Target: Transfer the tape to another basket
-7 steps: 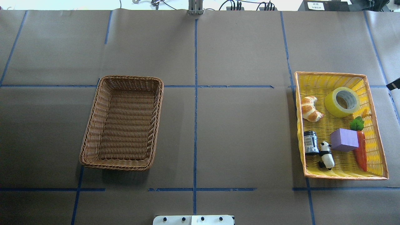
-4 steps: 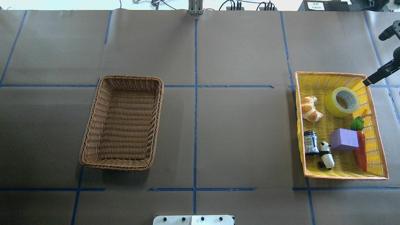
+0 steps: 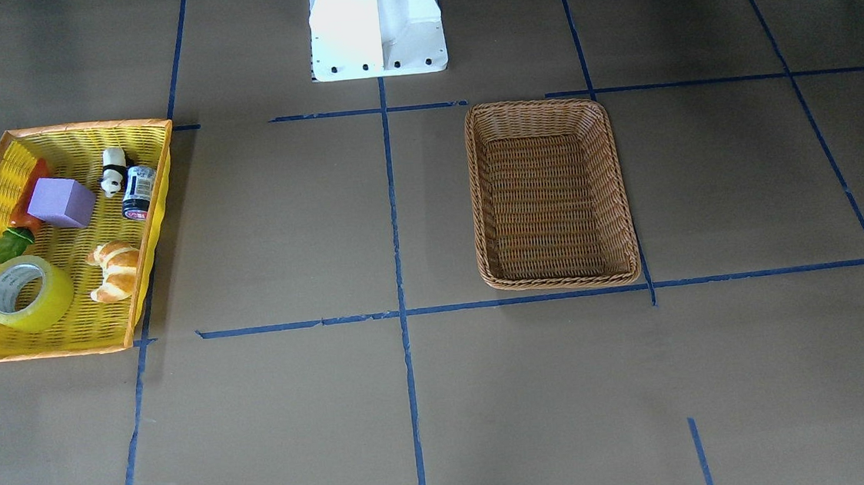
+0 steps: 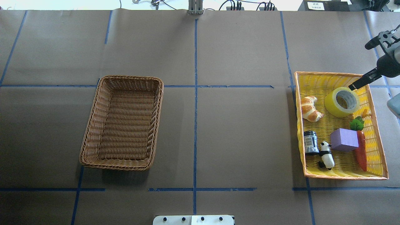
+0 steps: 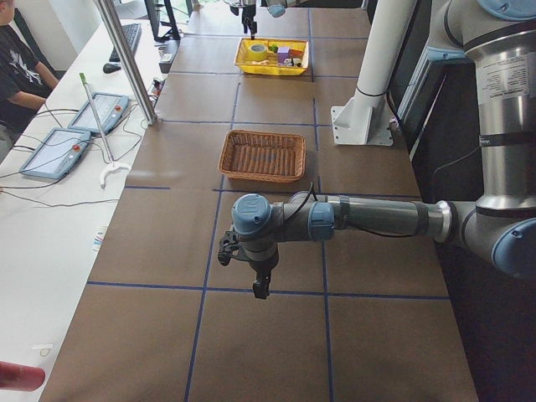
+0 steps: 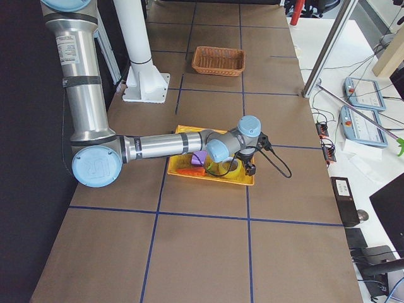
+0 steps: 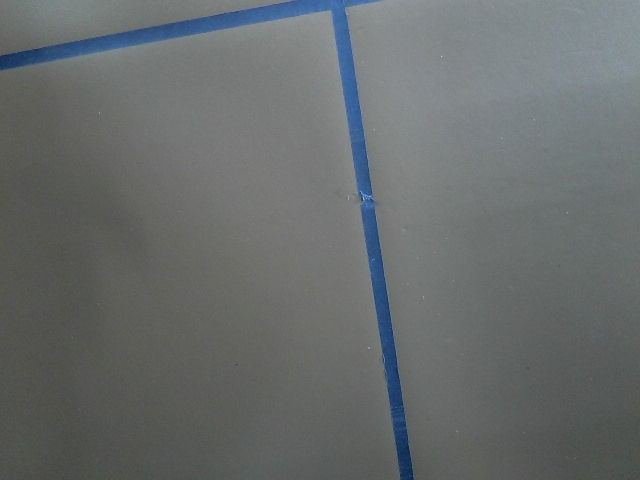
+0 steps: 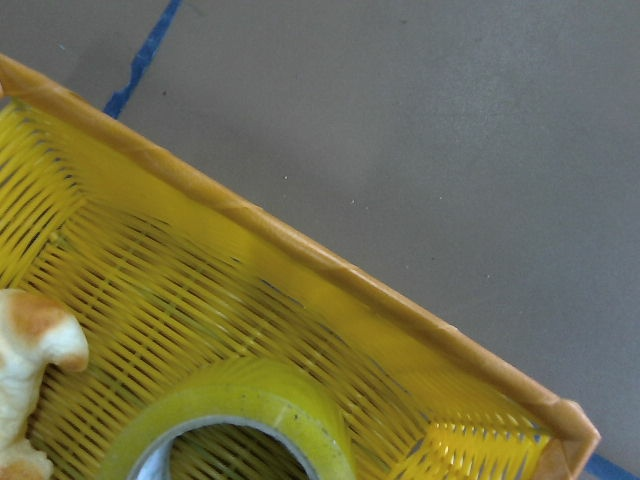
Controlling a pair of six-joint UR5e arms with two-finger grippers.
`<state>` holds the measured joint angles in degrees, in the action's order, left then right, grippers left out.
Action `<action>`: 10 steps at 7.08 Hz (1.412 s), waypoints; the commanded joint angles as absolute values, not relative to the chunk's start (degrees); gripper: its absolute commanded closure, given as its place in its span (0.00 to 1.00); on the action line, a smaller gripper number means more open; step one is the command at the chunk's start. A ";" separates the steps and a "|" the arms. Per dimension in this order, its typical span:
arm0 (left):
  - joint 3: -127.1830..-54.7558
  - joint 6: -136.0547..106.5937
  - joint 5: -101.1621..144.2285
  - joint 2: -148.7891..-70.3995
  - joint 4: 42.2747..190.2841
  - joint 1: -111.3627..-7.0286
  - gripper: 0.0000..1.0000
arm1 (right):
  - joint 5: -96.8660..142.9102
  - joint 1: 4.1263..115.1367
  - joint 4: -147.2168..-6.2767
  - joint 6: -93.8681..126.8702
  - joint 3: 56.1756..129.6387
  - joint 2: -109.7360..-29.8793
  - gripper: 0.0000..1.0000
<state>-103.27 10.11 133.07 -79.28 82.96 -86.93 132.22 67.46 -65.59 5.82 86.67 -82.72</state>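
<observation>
It isn't time to close yet: both fingers stop short of the tape's core (image 3: 29, 293). My right gripper should first move toward the tape's core, then close on the tape's side (image 3: 1, 313).
The tape (image 4: 331, 104), a yellow roll with a grey-white core, lies in the far end of the yellow mesh tray (image 4: 331, 74) on the right. It also shows in the front view (image 3: 51, 299) and in the right wrist view (image 8: 240, 400). My right gripper (image 4: 359, 67) is open above the tray's far right corner, and one finger tip (image 4: 354, 86) is just over the tape's far edge. The brown wicker basket (image 4: 159, 103) stands empty at left of centre. My left gripper (image 5: 251, 268) shows only in the left side view, over bare table; I cannot tell whether it is open or shut.
The tray also holds a croissant (image 4: 309, 108), a purple block (image 4: 343, 139), a carrot (image 4: 361, 153), a dark jar (image 4: 311, 142) and a panda figure (image 4: 326, 156). Blue tape lines cross the brown table. The robot's white base (image 3: 376, 23) stands at the near edge.
My right gripper has come in from the right edge and moved left, until its lower finger reaches the tape's far edge. Nothing else has moved.
</observation>
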 commanded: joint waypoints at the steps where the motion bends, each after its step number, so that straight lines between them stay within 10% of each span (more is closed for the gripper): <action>1: -103.27 10.11 133.07 -79.28 82.97 -86.92 0.00 | 130.80 65.23 -63.72 6.42 85.43 -82.79 0.00; 8: -103.01 10.11 133.07 -79.28 82.88 -87.01 0.00 | 129.73 63.11 -63.63 5.71 83.41 -83.14 0.19; 10: -103.01 10.11 133.07 -79.28 82.88 -87.01 0.00 | 129.73 62.84 -63.81 5.71 82.97 -83.06 0.66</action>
<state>-103.03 10.11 133.07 -79.28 82.88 -86.97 129.77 63.05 -63.71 5.74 83.28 -83.13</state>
